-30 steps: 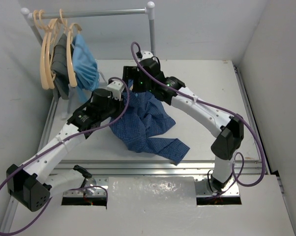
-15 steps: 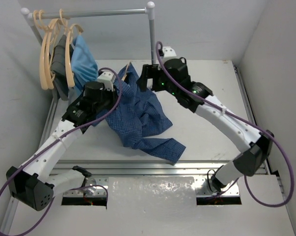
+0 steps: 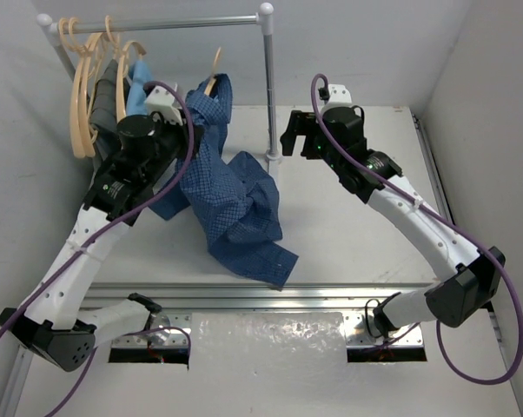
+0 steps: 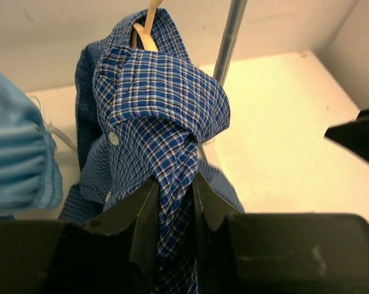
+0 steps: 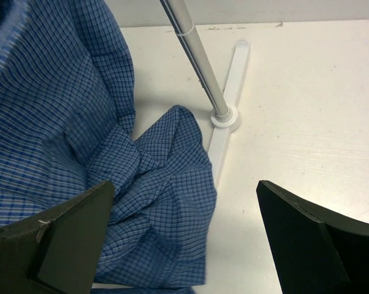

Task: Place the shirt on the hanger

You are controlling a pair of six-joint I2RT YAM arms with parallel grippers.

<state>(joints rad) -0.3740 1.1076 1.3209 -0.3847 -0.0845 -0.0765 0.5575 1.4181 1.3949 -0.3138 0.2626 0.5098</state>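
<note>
The hanger's peach tip is still short of the bar, so opening now would drop the shirt [image 3: 220,182]. My left gripper should keep holding the shirt and move about 7 cm outward first, to bring the hanger's tip to the bar, and only then let go.
The dark blue checked shirt [image 3: 220,182] hangs from my left gripper [image 3: 185,122], its lower part trailing on the table. In the left wrist view the collar and a button [image 4: 160,98] bunch above my left gripper [image 4: 175,184], which is shut on a fold of the cloth. The hanger [image 3: 214,68] pokes up out of the collar as a pale peach tip [image 4: 146,27]; the rest of it is hidden in the cloth. My right gripper [image 3: 289,139] is open and empty beside the rack pole. Its wrist view shows the shirt [image 5: 62,110] to the left of my right gripper [image 5: 183,187].
A white clothes rack has a pole [image 3: 268,87] and a foot [image 5: 224,116] on the table. On its rail at the back left hang spare peach hangers [image 3: 82,87], a dark grey garment [image 3: 105,95] and a light-blue garment [image 3: 140,74], close to my left arm.
My left arm has raised the shirt and hanger up and back toward the rail. The right arm has drawn away from the shirt to the right, still open.
</note>
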